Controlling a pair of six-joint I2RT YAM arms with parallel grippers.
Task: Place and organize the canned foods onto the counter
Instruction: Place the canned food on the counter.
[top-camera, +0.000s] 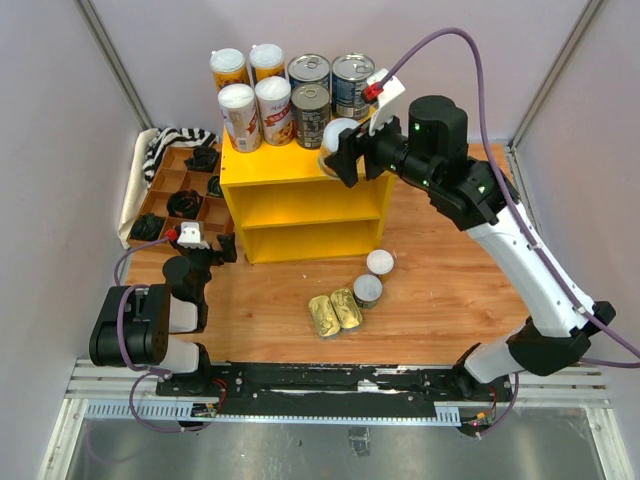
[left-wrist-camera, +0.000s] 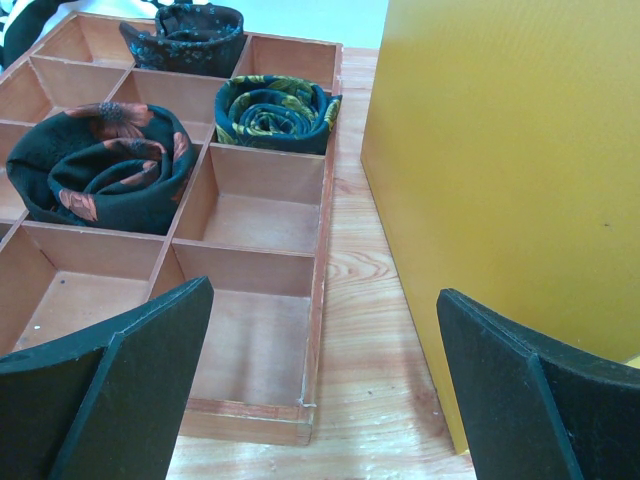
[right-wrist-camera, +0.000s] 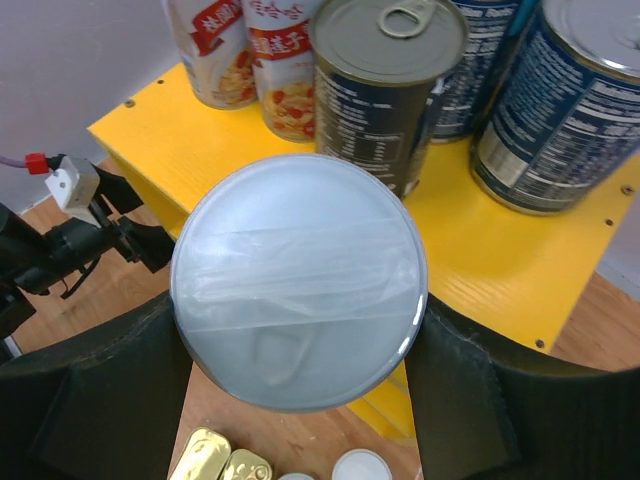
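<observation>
My right gripper needs to move the short white-lidded can farther in before releasing it: the counter's front edge runs beneath, so if I opened now, the can would tip off.
The yellow counter (top-camera: 270, 165) carries several tall white-lidded tins (top-camera: 240, 112) and three silver-topped dark cans (top-camera: 311, 108) at its back. My right gripper (top-camera: 338, 150) is shut on a short white-lidded can (right-wrist-camera: 298, 280) and holds it over the counter's front right edge (right-wrist-camera: 500, 260), in front of a silver-topped can (right-wrist-camera: 388, 90). One short white-lidded can, one short silver-topped can (top-camera: 373, 277) and two flat gold tins (top-camera: 335, 311) lie on the table. My left gripper (left-wrist-camera: 320, 400) is open and empty, low beside the counter's left side (left-wrist-camera: 500, 150).
A brown divided wooden tray (top-camera: 165, 195) with rolled dark cloths (left-wrist-camera: 105, 165) lies left of the counter. A striped cloth (top-camera: 170, 140) sits behind it. Grey walls close in the table on three sides.
</observation>
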